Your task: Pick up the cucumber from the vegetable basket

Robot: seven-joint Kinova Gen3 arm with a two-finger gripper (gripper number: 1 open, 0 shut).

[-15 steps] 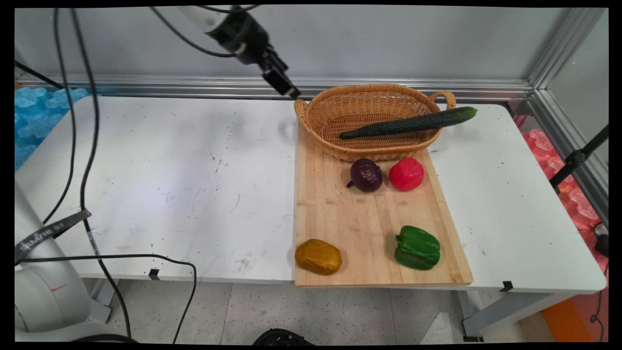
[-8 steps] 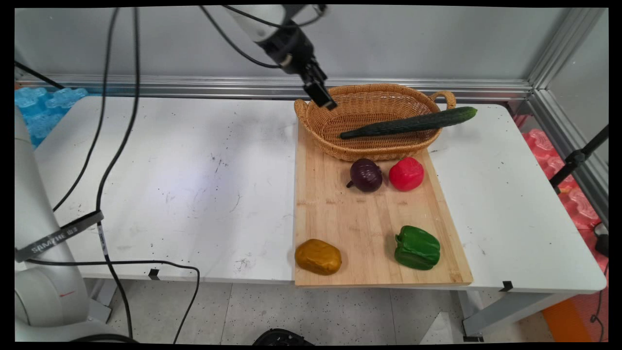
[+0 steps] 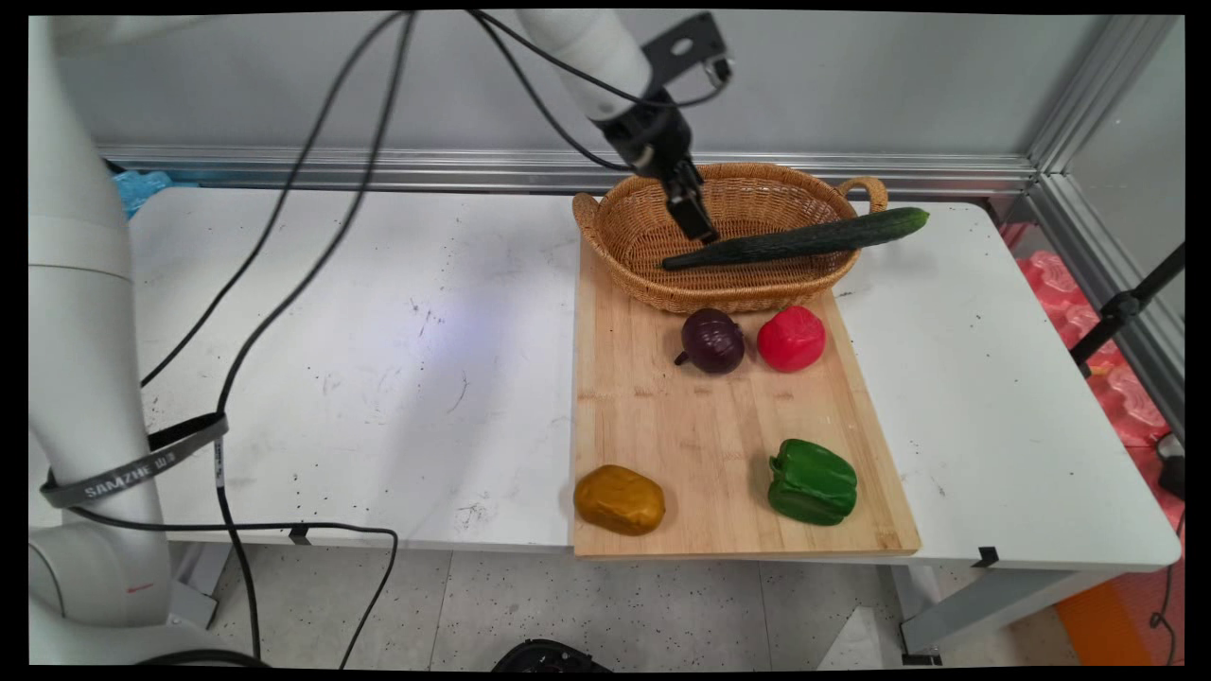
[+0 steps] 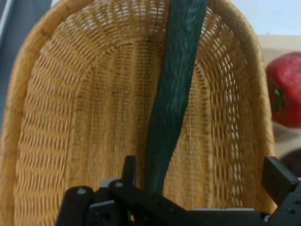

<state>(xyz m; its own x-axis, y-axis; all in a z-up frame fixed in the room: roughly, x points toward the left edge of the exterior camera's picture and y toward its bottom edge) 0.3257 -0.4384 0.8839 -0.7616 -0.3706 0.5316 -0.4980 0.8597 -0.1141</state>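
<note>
The gripper will lift the long cucumber out of the wicker basket (image 3: 605,219) next, so it will grab the cucumber around its middle (image 3: 795,239).
My gripper (image 3: 698,223) hangs inside the left part of a wicker basket (image 3: 605,219), just above the near end of a long dark green cucumber (image 3: 804,238). The cucumber lies slantwise, its low end in the basket and its far end sticking out over the right rim. In the hand view the gripper (image 4: 204,176) is open. The cucumber (image 4: 174,94) runs up between its fingers, close to the left fingertip (image 4: 129,168), over the basket's woven floor (image 4: 84,122). Nothing is held.
The basket stands on the far end of a wooden cutting board (image 3: 700,426). On the board lie a purple onion (image 3: 711,340), a red bell pepper (image 3: 791,338), a green bell pepper (image 3: 813,481) and a brown potato (image 3: 620,499). Black cables hang at left.
The gripper has swung right and down, from over the table's back edge left of the basket to inside the basket above the cucumber's end. The vegetables have not moved.
</note>
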